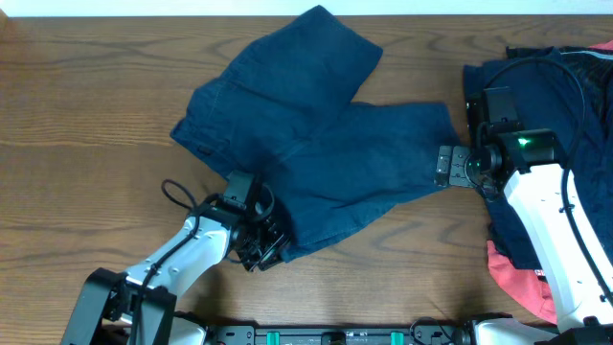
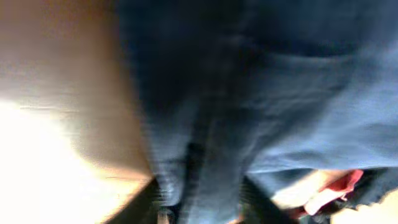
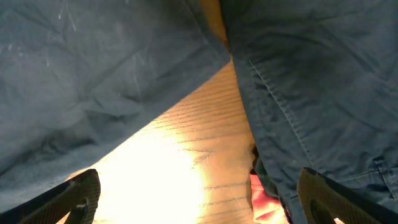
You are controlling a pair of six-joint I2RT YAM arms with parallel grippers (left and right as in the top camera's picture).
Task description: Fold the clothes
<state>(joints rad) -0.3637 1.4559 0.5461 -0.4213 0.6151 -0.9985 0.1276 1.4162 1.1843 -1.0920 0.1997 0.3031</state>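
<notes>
I need to fold one leg of the navy shorts (image 1: 316,144) over the other, so next my right gripper should pick them up by the near hem corner of the leg beside the pile.
The navy shorts (image 1: 316,144) lie spread on the table's middle, with one leg toward the back and one toward the right. My left gripper (image 1: 268,244) is closing on the shorts' near edge. In the blurred left wrist view, navy cloth (image 2: 249,93) runs between the fingers (image 2: 199,208). My right gripper (image 1: 442,165) is at the hem of the right leg, open and empty. In its wrist view the jaws (image 3: 199,199) straddle bare wood, with the shorts (image 3: 93,74) on the left. A coral-red piece (image 1: 517,278) lies in the pile at the right.
A pile of dark navy garments (image 1: 565,105) lies at the right edge under my right arm, and it also shows in the right wrist view (image 3: 323,93). The coral-red cloth (image 3: 264,202) peeks out beneath it. Bare wooden table (image 1: 86,115) lies to the left.
</notes>
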